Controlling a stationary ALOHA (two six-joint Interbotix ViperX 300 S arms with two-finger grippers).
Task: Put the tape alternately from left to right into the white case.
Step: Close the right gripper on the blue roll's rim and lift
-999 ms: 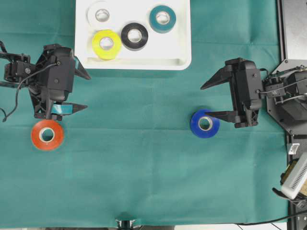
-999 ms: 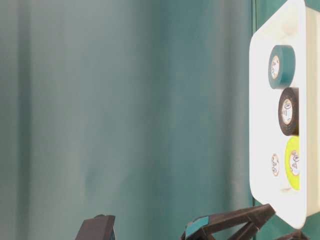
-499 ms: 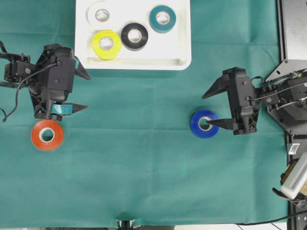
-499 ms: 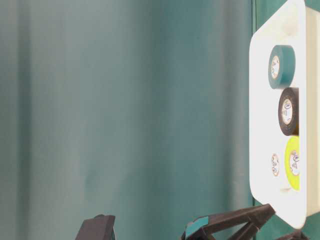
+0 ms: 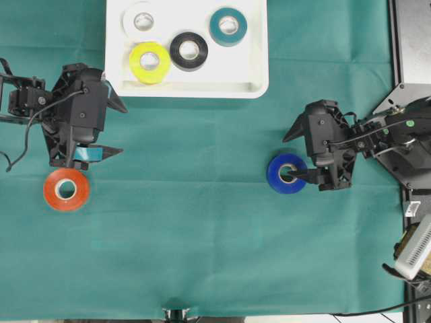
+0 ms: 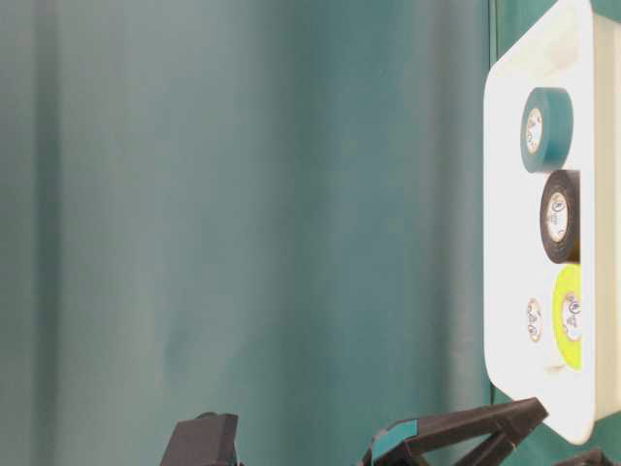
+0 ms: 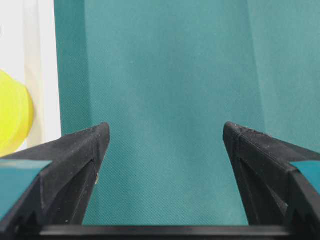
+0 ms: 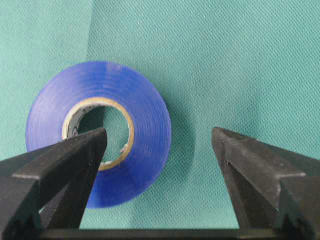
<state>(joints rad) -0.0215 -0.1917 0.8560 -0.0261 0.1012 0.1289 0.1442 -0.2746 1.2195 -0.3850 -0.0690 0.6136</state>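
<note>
My right gripper grabs the blue tape (image 5: pixel 275 176) by the side of the ring beside its core hole (image 5: pixel 287 158) next, since the blue tape is wider than my open fingers.
The white case (image 5: pixel 195 91) at the top holds a white roll (image 5: pixel 142 20), a yellow roll (image 5: pixel 149 62), a black roll (image 5: pixel 188 50) and a teal roll (image 5: pixel 227 26). On the green cloth an orange-red tape roll (image 5: pixel 66 190) lies at the left and a blue tape roll (image 5: pixel 287 173) at the right. My right gripper (image 5: pixel 289 157) is open and low over the blue roll (image 8: pixel 60 95), one finger over its core hole and the other beyond its outer edge. Behind the orange-red roll my left gripper (image 5: pixel 122 129) is open and holds nothing, with the yellow roll (image 7: pixel 12 117) at its back right.
A dark metal plate (image 5: pixel 412 40) and the right arm's base stand along the right edge. A white device (image 5: pixel 412 250) lies at the lower right. Green cloth (image 5: pixel 202 256) covers the table in front.
My right gripper has come down and shifted left onto the blue roll, one finger now at its core. The left gripper has barely moved.
</note>
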